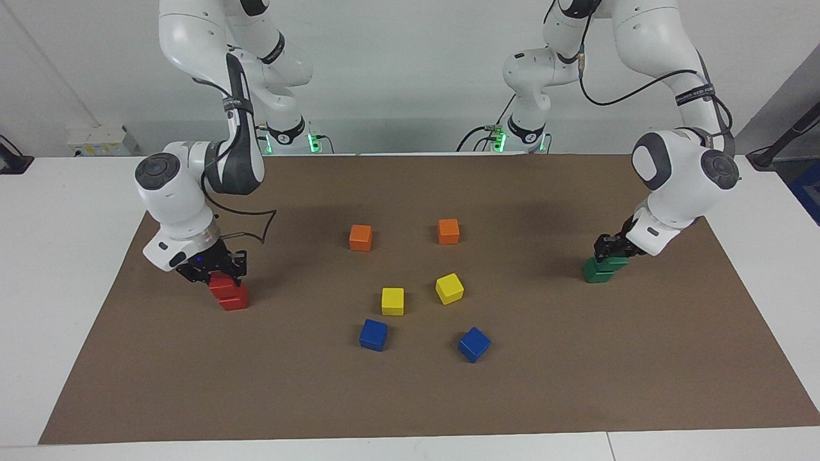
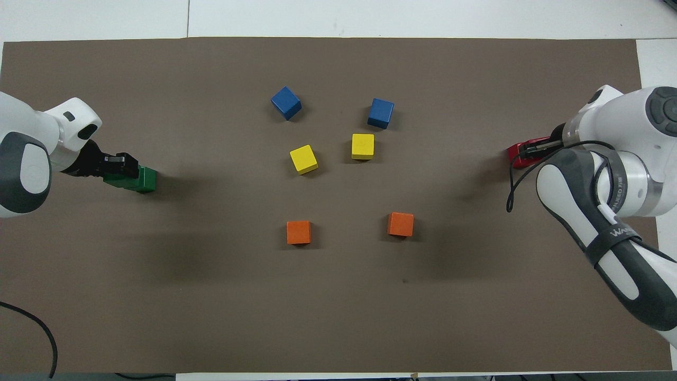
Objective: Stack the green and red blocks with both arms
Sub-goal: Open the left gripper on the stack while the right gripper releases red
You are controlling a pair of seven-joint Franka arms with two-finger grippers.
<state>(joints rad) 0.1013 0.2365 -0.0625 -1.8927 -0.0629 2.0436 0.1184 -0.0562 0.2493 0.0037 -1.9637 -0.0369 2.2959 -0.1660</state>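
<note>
The upper red block is down on the lower red block (image 2: 523, 163) and would stand, so it is now time for my right gripper to open.
Two red blocks sit at the right arm's end of the mat, one (image 1: 223, 285) resting slightly askew on the other (image 1: 234, 300). My right gripper (image 1: 216, 272) is down on the upper red block and shut on it. From overhead only an edge of the red blocks (image 2: 519, 154) shows by the right gripper (image 2: 535, 149). Two green blocks are at the left arm's end, one (image 1: 616, 261) resting offset on the other (image 1: 596, 272). My left gripper (image 1: 610, 248) is shut on the upper green block. From overhead the green blocks (image 2: 144, 179) show beside the left gripper (image 2: 126, 165).
In the middle of the brown mat (image 1: 410, 397) lie two orange cubes (image 1: 360, 237) (image 1: 448, 231) nearest the robots, two yellow cubes (image 1: 393, 301) (image 1: 450, 288) farther out, and two blue cubes (image 1: 373, 334) (image 1: 474, 344) farthest. White table surrounds the mat.
</note>
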